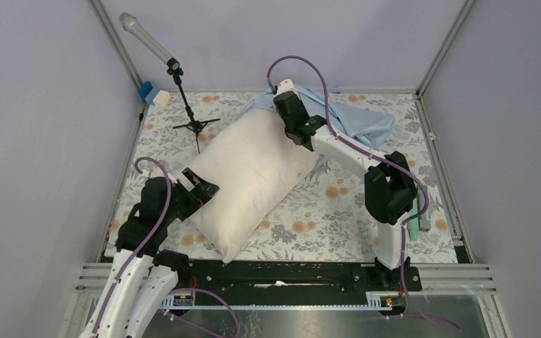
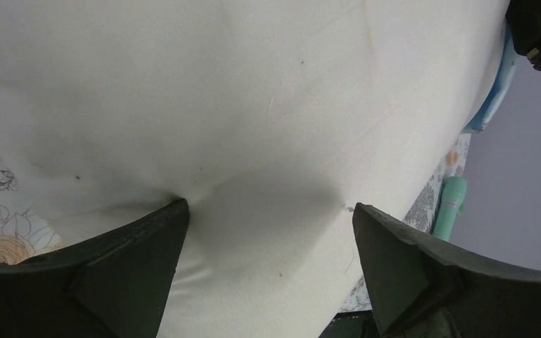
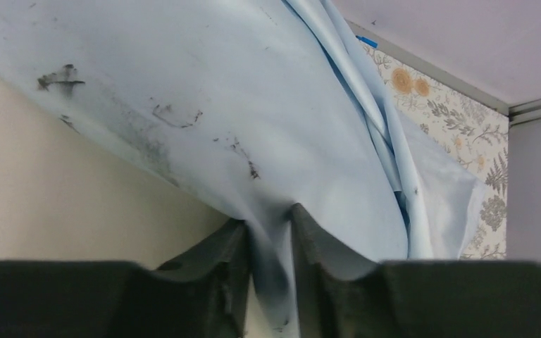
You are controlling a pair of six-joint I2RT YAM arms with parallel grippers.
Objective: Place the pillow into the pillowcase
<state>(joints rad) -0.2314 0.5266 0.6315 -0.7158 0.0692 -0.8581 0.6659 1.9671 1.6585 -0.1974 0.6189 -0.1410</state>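
Observation:
Next, my left gripper grabs the cream pillow by its near end (image 1: 220,204), so its far end stays free to enter the pillowcase (image 1: 363,120).
The cream pillow (image 1: 250,176) lies diagonally on the floral tablecloth and fills the left wrist view (image 2: 253,105). The light-blue pillowcase (image 1: 363,120) lies crumpled at the back, its edge draped over the pillow's far end. My left gripper (image 1: 201,186) is at the pillow's near-left side; in its wrist view (image 2: 268,211) the jaws stand wide apart with the tips pressed into the pillow. My right gripper (image 1: 292,116) is at the pillow's far end. In its wrist view (image 3: 269,215) it is shut on a fold of the pillowcase (image 3: 253,105), with the pillow (image 3: 56,190) just below.
A microphone on a black tripod stand (image 1: 183,91) stands at the back left, next to a small blue and white object (image 1: 153,94). A teal tool (image 1: 419,215) lies at the right edge, and it also shows in the left wrist view (image 2: 451,204). Metal frame rails border the table.

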